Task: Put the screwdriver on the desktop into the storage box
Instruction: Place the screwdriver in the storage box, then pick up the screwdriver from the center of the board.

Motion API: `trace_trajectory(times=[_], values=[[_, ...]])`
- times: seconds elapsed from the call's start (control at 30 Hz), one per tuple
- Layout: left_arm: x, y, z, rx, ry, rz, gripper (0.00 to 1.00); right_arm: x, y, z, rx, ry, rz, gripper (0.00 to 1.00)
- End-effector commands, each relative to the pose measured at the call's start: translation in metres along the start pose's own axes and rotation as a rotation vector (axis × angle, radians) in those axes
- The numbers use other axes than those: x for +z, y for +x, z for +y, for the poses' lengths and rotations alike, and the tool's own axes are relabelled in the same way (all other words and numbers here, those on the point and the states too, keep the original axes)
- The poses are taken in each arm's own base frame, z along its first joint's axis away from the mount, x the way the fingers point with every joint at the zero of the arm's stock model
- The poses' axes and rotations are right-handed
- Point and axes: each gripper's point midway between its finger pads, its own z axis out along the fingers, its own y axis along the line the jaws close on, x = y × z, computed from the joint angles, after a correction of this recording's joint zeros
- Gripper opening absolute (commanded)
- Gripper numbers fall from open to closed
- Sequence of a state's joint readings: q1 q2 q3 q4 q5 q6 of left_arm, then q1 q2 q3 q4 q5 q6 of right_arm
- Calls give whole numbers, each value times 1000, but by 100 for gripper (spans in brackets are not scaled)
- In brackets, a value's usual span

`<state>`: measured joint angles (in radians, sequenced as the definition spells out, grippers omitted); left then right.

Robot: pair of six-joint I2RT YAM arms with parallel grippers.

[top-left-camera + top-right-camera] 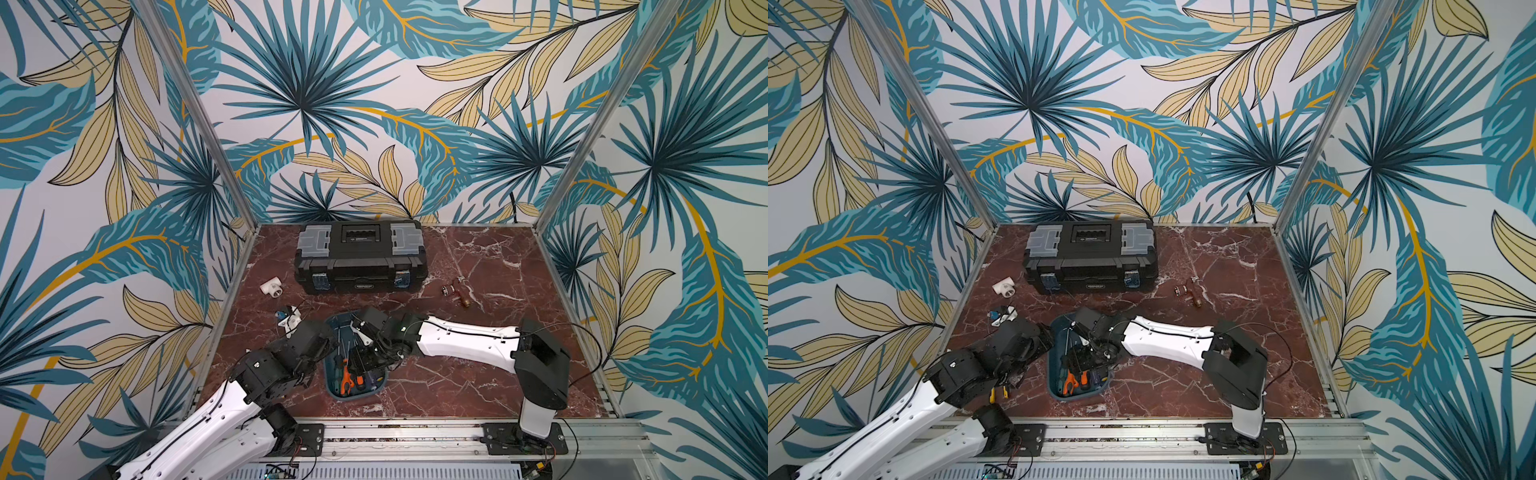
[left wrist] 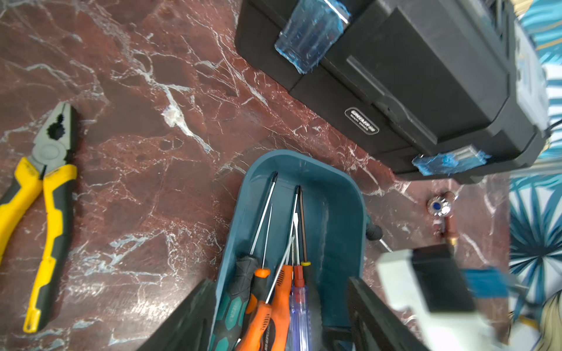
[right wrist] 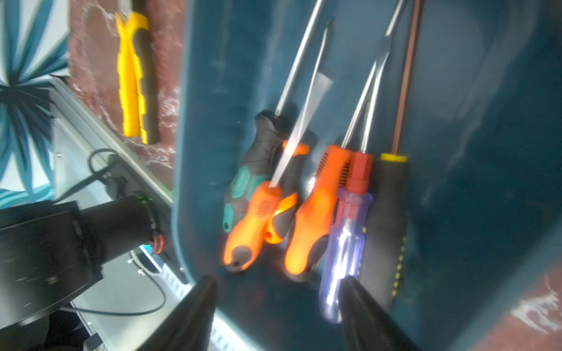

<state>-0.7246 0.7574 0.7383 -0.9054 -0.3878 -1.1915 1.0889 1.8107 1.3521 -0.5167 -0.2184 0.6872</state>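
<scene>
I will next grab the screwdriver with my left gripper by its dark handle near the shaft (image 2: 374, 233), so the shaft stays free, and lay it lengthwise in the storage box.
The teal storage box (image 1: 332, 326) lies mid-desktop (image 1: 478, 374), seen in both top views (image 1: 1059, 330). Several screwdrivers lie in it side by side: orange-handled (image 3: 252, 225), clear violet-handled (image 3: 346, 243), black with a yellow ring (image 3: 386, 228), and green-black (image 2: 234, 304). My right gripper (image 3: 276, 304) hangs open over the box's near end (image 1: 359, 359), with nothing between its fingers. My left gripper (image 2: 281, 319) is open too, at the box's left side (image 1: 320, 359). A small dark handle with a thin shaft (image 2: 374, 233) peeks out beside the box's outer wall.
A black toolbox (image 1: 359, 257) stands behind the box. Yellow pliers (image 2: 45, 212) lie left of it, under my left arm. A white pipe tee (image 1: 271, 287) and a blue-white fitting (image 1: 289, 318) sit at the left, a brass valve (image 1: 457, 289) at the right.
</scene>
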Motion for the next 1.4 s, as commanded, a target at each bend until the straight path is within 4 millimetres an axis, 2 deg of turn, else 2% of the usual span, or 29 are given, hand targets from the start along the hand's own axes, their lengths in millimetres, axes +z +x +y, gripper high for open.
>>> trace_trajectory(times=[0.0,0.1,0.17,0.23,0.3,0.33,0.43,0.5,0.57,0.67,0.8,0.97,1.1,1.37], values=[[2,-6,-39,120,84,14,73,-42,-13,-2,-8,-19,-105,69],[12,3,-85,264,181,92,73,-77,-24,-34,47,40,-225,69],[20,14,-115,392,244,161,73,-105,-29,-66,113,94,-323,69],[27,35,-147,552,343,260,72,-142,-26,-110,211,167,-444,69],[33,47,-168,718,387,283,71,-177,-14,-146,280,238,-564,70],[36,52,-177,801,411,293,71,-194,-6,-171,332,298,-623,71],[50,68,-193,1047,431,316,71,-240,17,-196,369,366,-775,73],[62,81,-193,1229,435,366,71,-259,30,-203,378,389,-828,74],[80,85,-183,1400,381,400,71,-266,41,-208,384,412,-839,74],[102,85,-173,1581,300,441,72,-265,49,-215,404,432,-825,75],[125,73,-167,1763,178,437,73,-258,50,-216,417,431,-804,75],[148,73,-153,1946,106,483,73,-257,46,-214,398,442,-786,75],[163,75,-151,2031,71,524,72,-258,44,-213,389,451,-783,76],[181,93,-145,2079,118,624,68,-261,44,-215,384,471,-784,76]])
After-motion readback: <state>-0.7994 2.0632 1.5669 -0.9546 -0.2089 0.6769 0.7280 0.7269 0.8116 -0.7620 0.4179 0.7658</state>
